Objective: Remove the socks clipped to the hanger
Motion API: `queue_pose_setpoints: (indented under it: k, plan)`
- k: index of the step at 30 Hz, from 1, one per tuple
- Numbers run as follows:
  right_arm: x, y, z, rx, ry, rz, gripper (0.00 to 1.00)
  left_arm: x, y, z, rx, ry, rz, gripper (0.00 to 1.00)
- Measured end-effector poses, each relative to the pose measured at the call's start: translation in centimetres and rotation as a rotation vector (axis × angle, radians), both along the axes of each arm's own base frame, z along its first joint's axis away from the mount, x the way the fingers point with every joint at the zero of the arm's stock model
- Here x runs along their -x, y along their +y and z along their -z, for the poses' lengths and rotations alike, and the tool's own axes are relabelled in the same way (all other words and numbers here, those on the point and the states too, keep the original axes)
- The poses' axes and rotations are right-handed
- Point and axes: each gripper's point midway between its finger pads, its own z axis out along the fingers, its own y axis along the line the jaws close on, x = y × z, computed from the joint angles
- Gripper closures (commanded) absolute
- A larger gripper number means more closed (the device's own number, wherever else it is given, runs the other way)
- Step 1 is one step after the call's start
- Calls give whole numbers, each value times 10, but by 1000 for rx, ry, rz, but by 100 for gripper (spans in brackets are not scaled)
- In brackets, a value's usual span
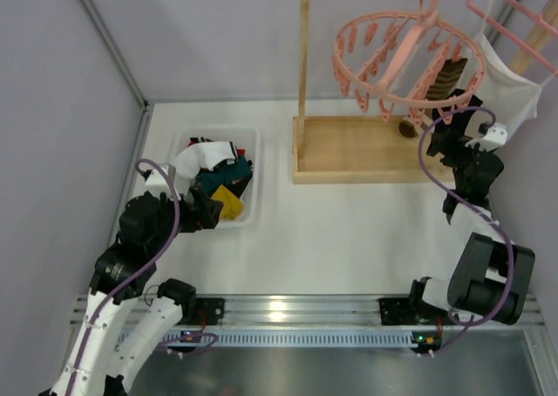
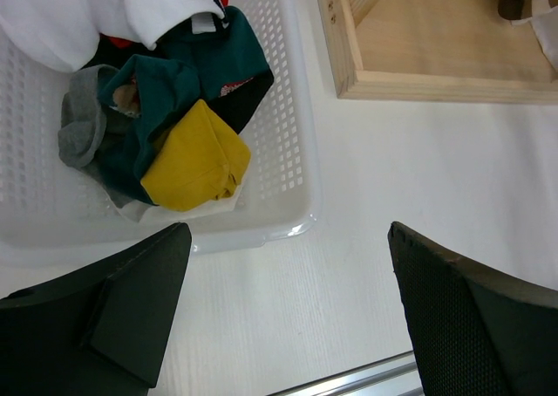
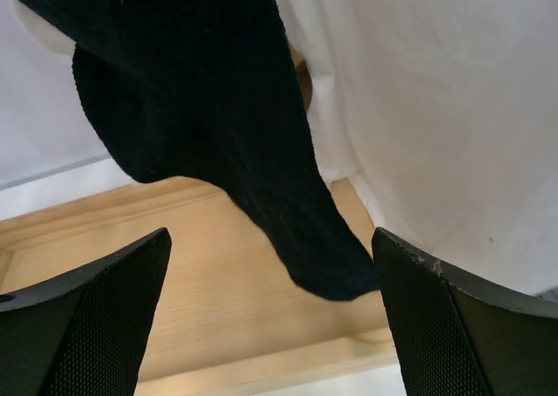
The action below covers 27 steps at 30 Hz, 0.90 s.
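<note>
I need to move my right gripper toward the black sock before I close it, because the sock's toe barely reaches past my fingers.
The round pink ring hanger (image 1: 392, 56) hangs from the wooden rail. A brown striped sock (image 1: 450, 76) is clipped at its right side. A black sock (image 3: 218, 134) hangs down in the right wrist view, its toe between the open fingers of my right gripper (image 3: 270, 317). In the top view, that gripper (image 1: 442, 124) is just below the ring's right side. My left gripper (image 2: 288, 309) is open and empty over the table, beside the front rim of the white basket (image 2: 288, 152). In the basket lie a mustard sock (image 2: 192, 165), a teal sock (image 2: 166, 99) and a grey sock (image 2: 83, 130).
The wooden stand's tray base (image 1: 366, 147) sits under the hanger, with its post (image 1: 303, 64) at the left. A large white garment (image 1: 506, 86) hangs on a plain pink hanger right of the ring, close to my right gripper. A grey wall (image 1: 61, 108) runs along the left.
</note>
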Motion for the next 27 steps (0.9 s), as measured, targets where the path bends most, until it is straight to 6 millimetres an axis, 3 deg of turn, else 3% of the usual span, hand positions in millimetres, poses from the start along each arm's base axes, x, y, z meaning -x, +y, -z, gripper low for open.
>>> queue_pose_setpoints:
  k: [7,12,18,21,22,27]
  plan:
    - [-13,-7,6,29,-47,-64,10,2,-3,-1,2,-5,15,2]
    - [-21,0,16,50,-36,-138,14,3,-4,-1,2,-5,21,2]
    - [-32,12,9,69,-66,-234,42,3,-4,-1,2,-5,23,2]
    - [-35,18,-2,78,-104,-275,61,3,-4,-1,2,-5,23,2]
    - [-35,20,-4,77,-113,-285,75,3,-4,-1,2,-5,23,2]
    - [-37,29,-18,50,-194,-339,84,3,-4,-1,1,-4,23,2]
